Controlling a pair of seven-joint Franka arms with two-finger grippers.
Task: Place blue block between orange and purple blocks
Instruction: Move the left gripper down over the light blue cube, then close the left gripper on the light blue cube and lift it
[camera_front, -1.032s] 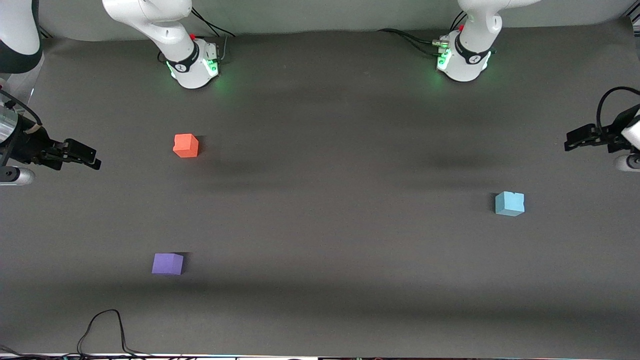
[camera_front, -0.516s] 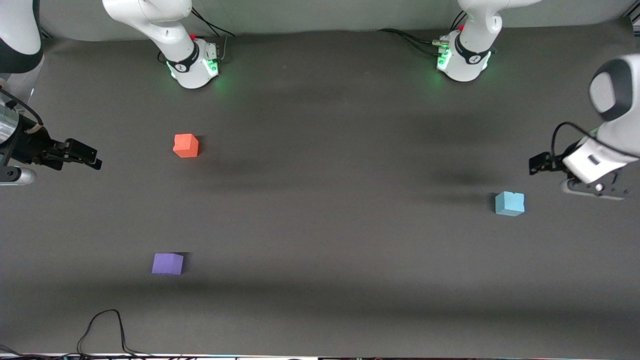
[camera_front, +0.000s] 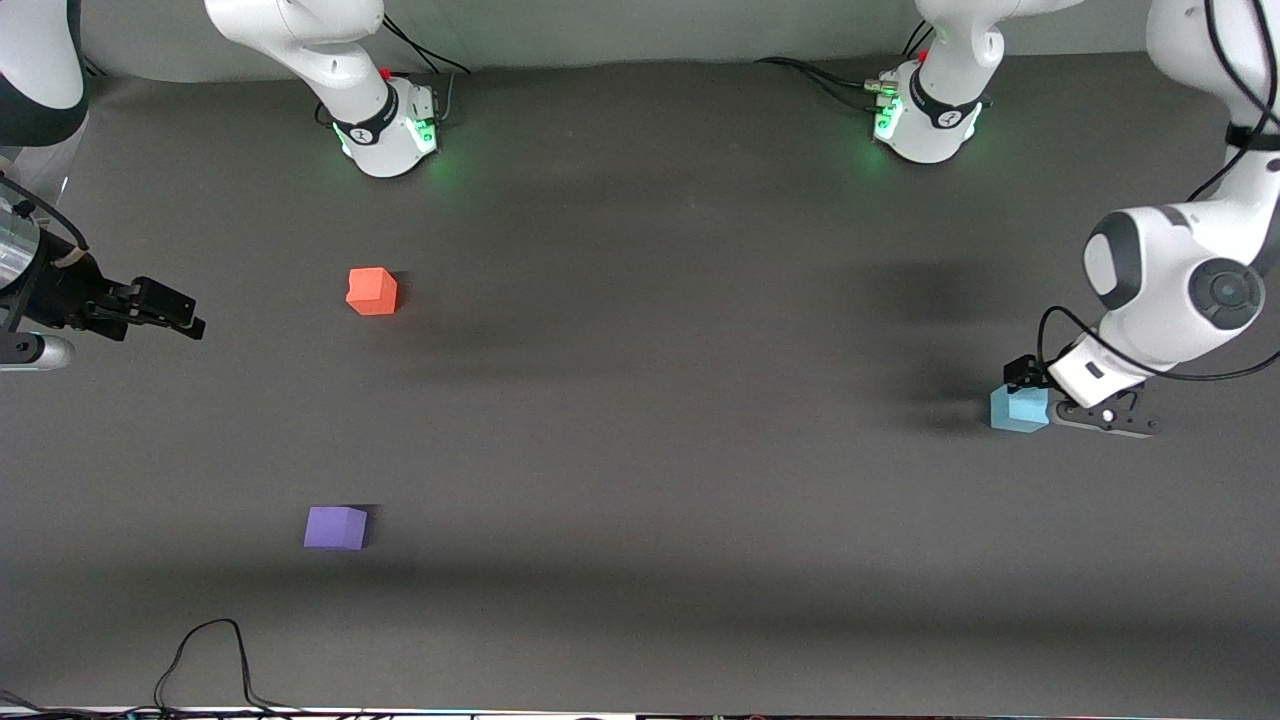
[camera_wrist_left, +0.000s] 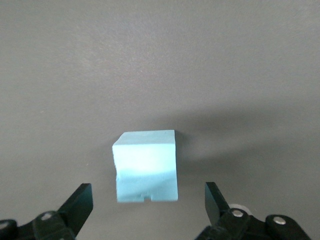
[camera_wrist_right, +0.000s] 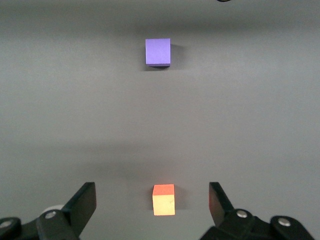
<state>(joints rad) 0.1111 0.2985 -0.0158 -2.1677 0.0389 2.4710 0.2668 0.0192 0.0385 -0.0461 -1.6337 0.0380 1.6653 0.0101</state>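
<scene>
The blue block (camera_front: 1018, 409) should go between the orange and purple blocks, so I will grab the blue block by its opposite sides with my left gripper next.
The blue block (camera_front: 1018, 409) lies on the table toward the left arm's end. In the left wrist view the blue block (camera_wrist_left: 146, 166) sits just ahead of my two fingertips, untouched, its notch facing the camera. My left gripper (camera_front: 1040, 395) is open and low, right over the block; it also shows in the left wrist view (camera_wrist_left: 147, 192). The orange block (camera_front: 372, 291) and the purple block (camera_front: 335, 527) lie toward the right arm's end, the purple one nearer the front camera. My right gripper (camera_front: 165, 310) is open and empty and waits there. Its wrist view (camera_wrist_right: 150, 195) shows the orange block (camera_wrist_right: 163, 200) and the purple block (camera_wrist_right: 158, 51).
The dark grey table mat (camera_front: 640, 450) holds only the three blocks. The two arm bases (camera_front: 385, 125) stand along the edge farthest from the front camera. A black cable (camera_front: 205, 660) loops at the nearest edge.
My left arm has swung in from the table's end and come down over the blue block. The right arm and all three blocks have not moved.
</scene>
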